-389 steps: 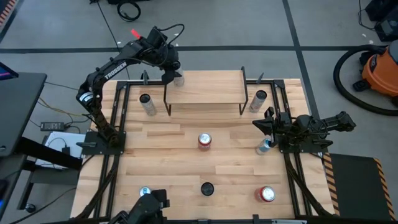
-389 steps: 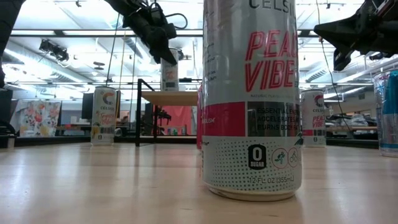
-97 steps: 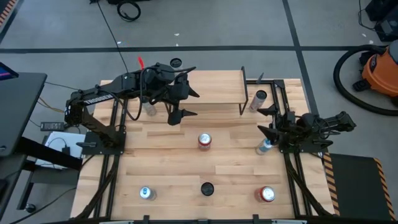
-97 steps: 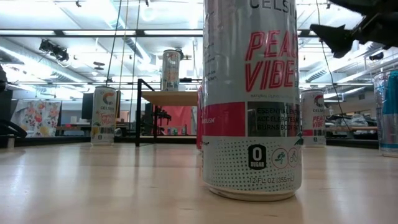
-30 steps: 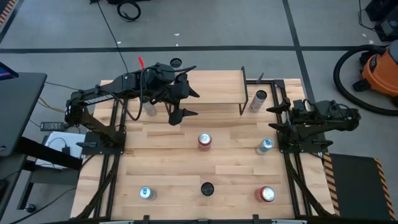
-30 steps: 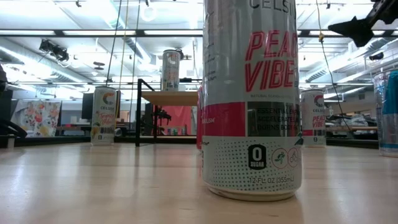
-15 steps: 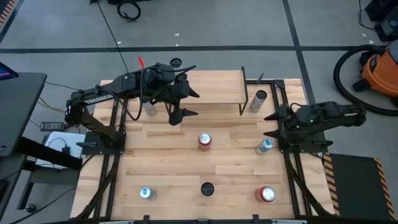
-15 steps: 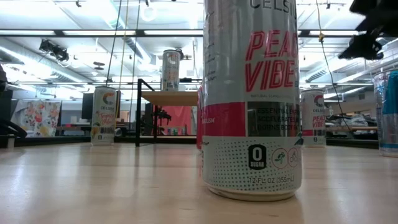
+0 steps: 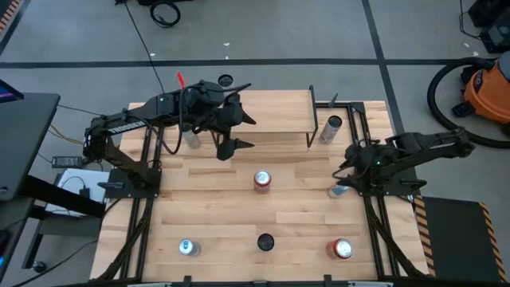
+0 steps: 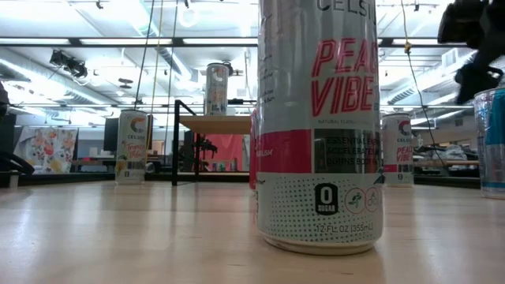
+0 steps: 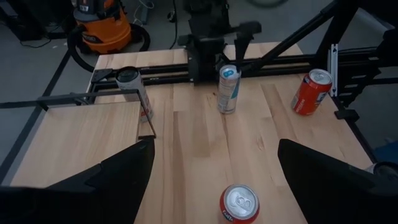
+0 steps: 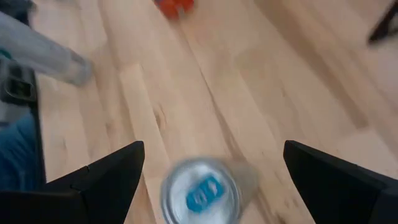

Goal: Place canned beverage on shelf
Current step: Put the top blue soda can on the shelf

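Observation:
This slim can needs to stand upright on the shelf [image 9: 271, 115]. My right gripper should grab it next by its sides just below the can's top rim [image 9: 338, 191].
The shelf [image 9: 271, 115] stands at the table's far middle on thin black legs. In the low view one tall can [image 10: 217, 88] stands on its top board. My left gripper [image 9: 249, 134] hangs open above the shelf's near left corner with nothing between its fingers. My right gripper [image 9: 341, 177] is open at the table's right side and tipped downward over a slim can with a blue-marked top [image 12: 202, 193]. That can stands upright on the table, below and between the fingers [image 12: 99, 177], which do not touch it.
More cans stand about the table: a red one [image 9: 261, 180] in the middle, a silver one [image 9: 331, 127] right of the shelf, one [image 9: 190, 139] left of it, and three along the near edge [image 9: 187, 247], [image 9: 265, 241], [image 9: 341, 249]. Black rails [image 9: 370, 231] run along both sides.
My right gripper has tipped from nearly level to steeply downward. It has sunk and swung a little toward the table's near edge, and now stands over the slim blue-topped can. It has stayed open.

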Robot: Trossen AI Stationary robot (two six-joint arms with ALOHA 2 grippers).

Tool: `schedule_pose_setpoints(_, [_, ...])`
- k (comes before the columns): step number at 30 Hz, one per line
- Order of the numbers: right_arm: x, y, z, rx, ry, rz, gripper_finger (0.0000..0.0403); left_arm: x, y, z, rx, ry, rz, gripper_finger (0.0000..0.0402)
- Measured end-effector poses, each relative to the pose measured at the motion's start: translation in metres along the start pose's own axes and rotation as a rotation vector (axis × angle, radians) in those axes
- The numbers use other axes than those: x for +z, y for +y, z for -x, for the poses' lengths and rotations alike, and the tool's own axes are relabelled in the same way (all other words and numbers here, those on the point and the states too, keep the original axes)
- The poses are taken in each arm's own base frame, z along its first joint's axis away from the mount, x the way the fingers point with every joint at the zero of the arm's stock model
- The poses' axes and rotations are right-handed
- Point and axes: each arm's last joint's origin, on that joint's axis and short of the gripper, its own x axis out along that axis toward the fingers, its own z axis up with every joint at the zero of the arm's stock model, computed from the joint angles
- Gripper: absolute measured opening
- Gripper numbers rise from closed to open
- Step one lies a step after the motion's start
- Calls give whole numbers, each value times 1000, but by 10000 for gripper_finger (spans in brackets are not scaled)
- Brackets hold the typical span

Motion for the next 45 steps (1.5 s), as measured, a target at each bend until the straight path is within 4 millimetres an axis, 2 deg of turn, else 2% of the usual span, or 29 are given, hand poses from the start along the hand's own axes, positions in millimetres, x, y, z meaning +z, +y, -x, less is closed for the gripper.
schedule_pose_setpoints(7, [2,6,-11,4,116,-27,386,2,0,0,3,-19,-4,353])
schedule_pose_setpoints(20, [4,12,-24,-19,227,-79,383,2,0,0,3,-19,-4,353])
schedule_pose_setpoints(31, [6,15,-35,-69,280,-80,382,1,0,0,2,-13,-4,353])
schedule_pose_setpoints(45, [8,17,-48,-157,327,-89,359,1,0,0,2,-13,-7,353])
